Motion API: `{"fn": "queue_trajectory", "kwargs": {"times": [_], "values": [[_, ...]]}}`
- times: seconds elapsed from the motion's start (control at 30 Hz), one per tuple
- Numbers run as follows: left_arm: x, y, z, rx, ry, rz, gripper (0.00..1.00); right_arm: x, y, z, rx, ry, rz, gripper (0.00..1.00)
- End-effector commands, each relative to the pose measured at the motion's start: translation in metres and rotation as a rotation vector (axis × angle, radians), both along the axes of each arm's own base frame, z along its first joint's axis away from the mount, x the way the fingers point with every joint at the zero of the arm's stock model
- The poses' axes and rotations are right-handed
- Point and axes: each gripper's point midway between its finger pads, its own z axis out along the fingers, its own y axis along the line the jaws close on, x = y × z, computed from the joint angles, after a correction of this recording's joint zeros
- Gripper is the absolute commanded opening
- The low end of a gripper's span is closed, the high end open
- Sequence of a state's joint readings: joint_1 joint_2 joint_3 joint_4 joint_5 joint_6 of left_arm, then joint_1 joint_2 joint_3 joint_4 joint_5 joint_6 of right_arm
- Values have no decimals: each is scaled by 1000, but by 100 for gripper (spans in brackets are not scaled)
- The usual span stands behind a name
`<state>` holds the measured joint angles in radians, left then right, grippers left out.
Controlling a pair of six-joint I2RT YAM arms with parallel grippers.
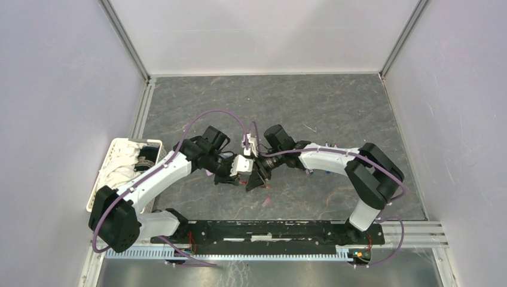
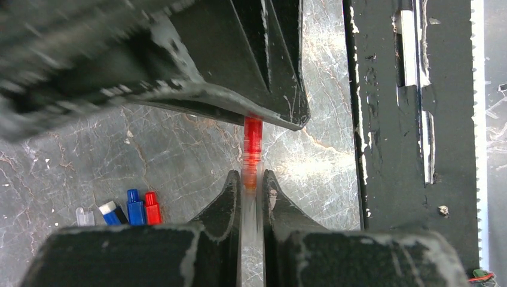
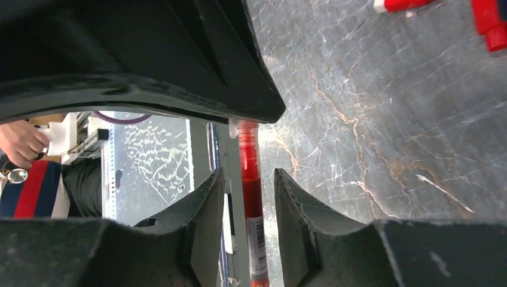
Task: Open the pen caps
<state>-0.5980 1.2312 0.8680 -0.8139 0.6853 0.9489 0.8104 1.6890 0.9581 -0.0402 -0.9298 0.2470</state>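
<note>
The pen is between my right gripper's fingers, one finger reaches past it, and my right gripper should close on it now.
In the left wrist view my left gripper (image 2: pixel 252 179) is shut on a thin pen (image 2: pixel 253 134), whose red end sticks out towards the right gripper's fingers (image 2: pixel 239 72) just ahead. In the right wrist view the same pen (image 3: pixel 247 155), red with a white label, runs between the jaws of my right gripper (image 3: pixel 250 176). Those jaws stand open with a gap on each side. The pen's far end disappears under the left gripper's dark body (image 3: pixel 149 60). From above, both grippers (image 1: pixel 239 167) (image 1: pixel 265 162) meet at mid-table. Loose caps, one blue (image 2: pixel 136 207) and one red (image 2: pixel 152 207), lie on the table.
A clear cap (image 2: pixel 85 216) and a blue, white and black piece (image 2: pixel 110 210) lie beside those caps. More red pieces (image 3: pixel 490 21) (image 3: pixel 397 5) lie farther off. A white basket (image 1: pixel 122 149) stands at the left edge. The black base rail (image 1: pixel 269 230) runs along the near edge.
</note>
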Motion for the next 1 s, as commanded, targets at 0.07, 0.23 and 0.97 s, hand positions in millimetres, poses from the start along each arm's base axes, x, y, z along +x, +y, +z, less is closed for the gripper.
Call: {"fn": "queue_trajectory", "kwargs": {"times": [0.07,0.23,0.97], "values": [[12,-11,27,-60,-72,-15,2,-7,16,6,40,37,73,29],[12,-8,25,-43,-91,-27,2,3,17,8,31,22,29,0],[70,50,20,73,-211,105,2,-2,-68,-28,-122,-23,-163,0]]}}
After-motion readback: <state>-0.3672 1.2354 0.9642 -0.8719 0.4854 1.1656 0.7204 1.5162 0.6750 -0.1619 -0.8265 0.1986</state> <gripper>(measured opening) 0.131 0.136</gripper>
